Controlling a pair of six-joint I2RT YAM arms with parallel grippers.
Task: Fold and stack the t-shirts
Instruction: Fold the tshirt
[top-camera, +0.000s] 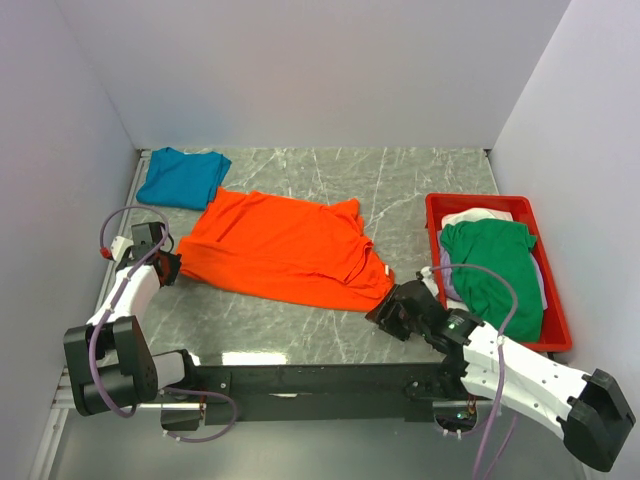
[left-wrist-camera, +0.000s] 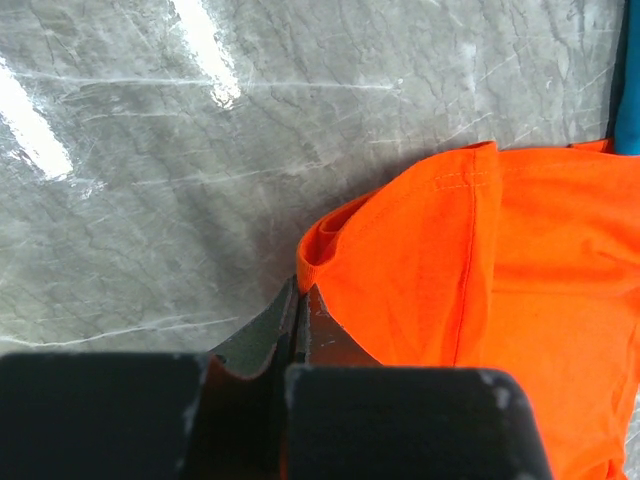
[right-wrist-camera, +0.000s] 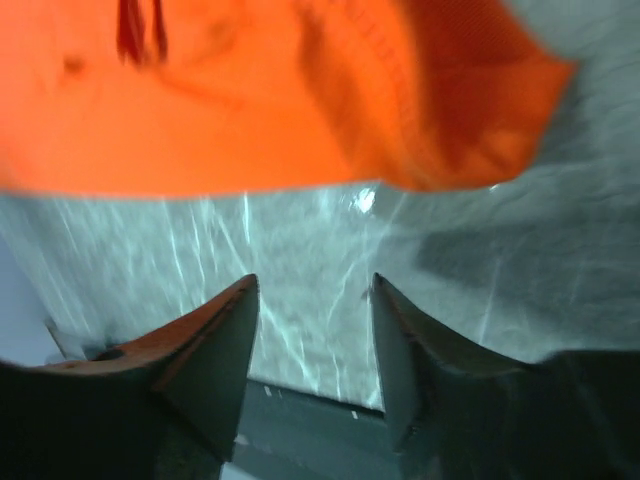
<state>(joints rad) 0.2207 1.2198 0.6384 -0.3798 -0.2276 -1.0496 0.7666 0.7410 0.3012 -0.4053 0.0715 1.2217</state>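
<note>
My right gripper should next grab the orange t-shirt's loose near corner, opposite my left gripper, to stretch the t-shirt flat so it can be folded.
A bright orange t-shirt lies spread over the middle of the marble table. My left gripper is shut on its near-left corner; in the left wrist view the pinched orange hem sits at the tip of the closed jaws. My right gripper stands open just off the shirt's near-right corner, and the right wrist view has the orange cloth lying beyond the gripper, with nothing between the fingers. A teal blue t-shirt lies folded at the back left. A green t-shirt lies on top of a white one in the tray.
A red plastic tray stands at the right side of the table next to the right wall. White walls close in the left, back and right sides. Bare marble shows behind the orange shirt and along the near edge.
</note>
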